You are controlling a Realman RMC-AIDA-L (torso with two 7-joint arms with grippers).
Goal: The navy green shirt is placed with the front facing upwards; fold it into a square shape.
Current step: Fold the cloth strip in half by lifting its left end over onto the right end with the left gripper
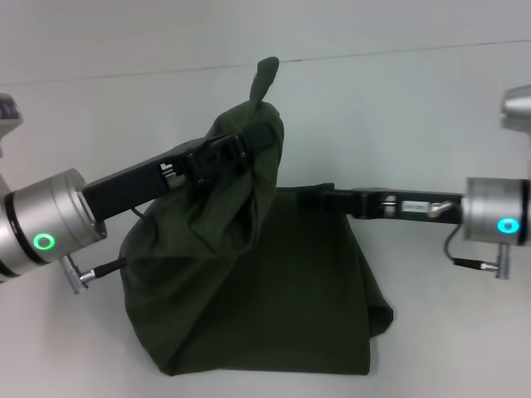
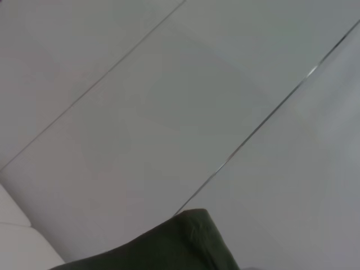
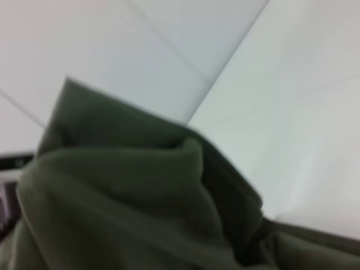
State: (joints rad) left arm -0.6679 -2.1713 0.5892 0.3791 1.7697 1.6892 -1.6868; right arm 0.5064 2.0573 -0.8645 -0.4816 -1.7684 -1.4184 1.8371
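My left gripper should keep hold of the cloth and lower it about 6 cm first, then let go so that it lies across the flat lower layer. It's too early to let go now, as the bunched cloth's raised folds leave that layer's middle uncovered.
The navy green shirt (image 1: 282,282) lies on the white table with its plain dark side showing and no letters visible. My left gripper (image 1: 249,141) is shut on a bunch of the cloth and holds it up near the middle of the shirt's far side. The fabric drapes over the gripper, and a small tip pokes up above it. My right gripper (image 1: 319,199) sits low at the shirt's far right edge, against the cloth. A corner of the shirt (image 2: 169,247) shows in the left wrist view. Raised folds of the shirt (image 3: 124,197) fill the lower half of the right wrist view.
The white table (image 1: 431,124) has a thin seam line running across its far side. Both forearms reach in from the sides, with cables hanging under the wrists.
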